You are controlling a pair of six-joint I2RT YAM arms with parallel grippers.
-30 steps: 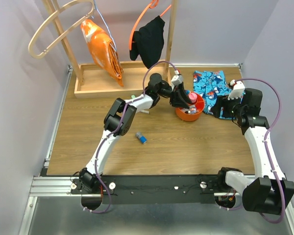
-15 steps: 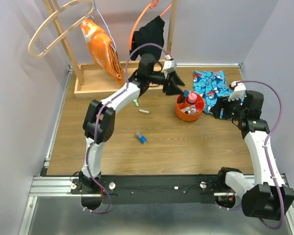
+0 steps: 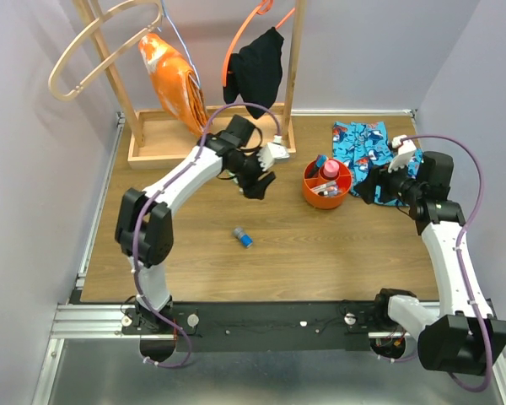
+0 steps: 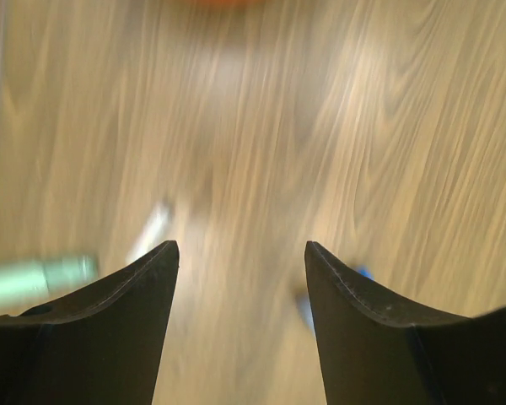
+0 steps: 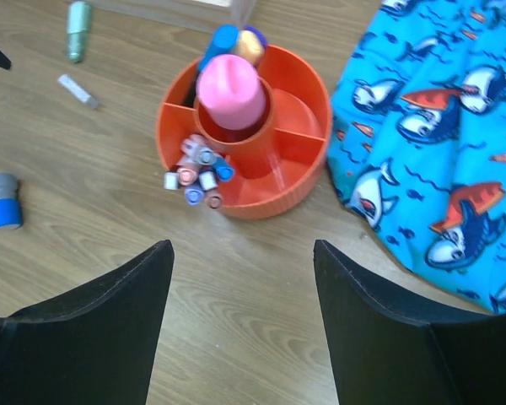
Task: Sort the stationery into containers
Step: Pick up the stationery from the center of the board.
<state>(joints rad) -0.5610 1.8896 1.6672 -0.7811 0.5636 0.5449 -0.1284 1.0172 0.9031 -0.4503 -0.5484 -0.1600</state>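
Note:
The end of the small white piece needs to stay free to enter the orange tub (image 3: 324, 203). My left gripper will reach the piece and pick it up by its long sides.
The round orange tub (image 3: 324, 203) stands right of centre and holds a pink tube (image 3: 330, 170) and several markers. The right wrist view shows the tub (image 5: 274, 201), the tube (image 5: 230, 84) in its middle cup and a bunch of markers (image 5: 198, 173) in one compartment. A grey, blue-capped piece (image 3: 243, 238) lies loose on the wood and also shows in the right wrist view (image 5: 2, 202). A small white piece (image 5: 78, 90) lies left of the tub. My left gripper (image 3: 259, 183) is open and empty, low over the wood left of the tub. My right gripper (image 3: 371, 187) is open and empty, right of the tub.
A small green item (image 5: 78, 29) lies near the white piece. Blue fish-print cloth (image 3: 364, 145) lies behind the right gripper. A wooden rack tray (image 3: 164, 150) with hanging orange and black garments stands at the back. The left wrist view is blurred by motion.
My left arm swung from over the tub back to the left and down toward the wood. The right arm has barely moved.

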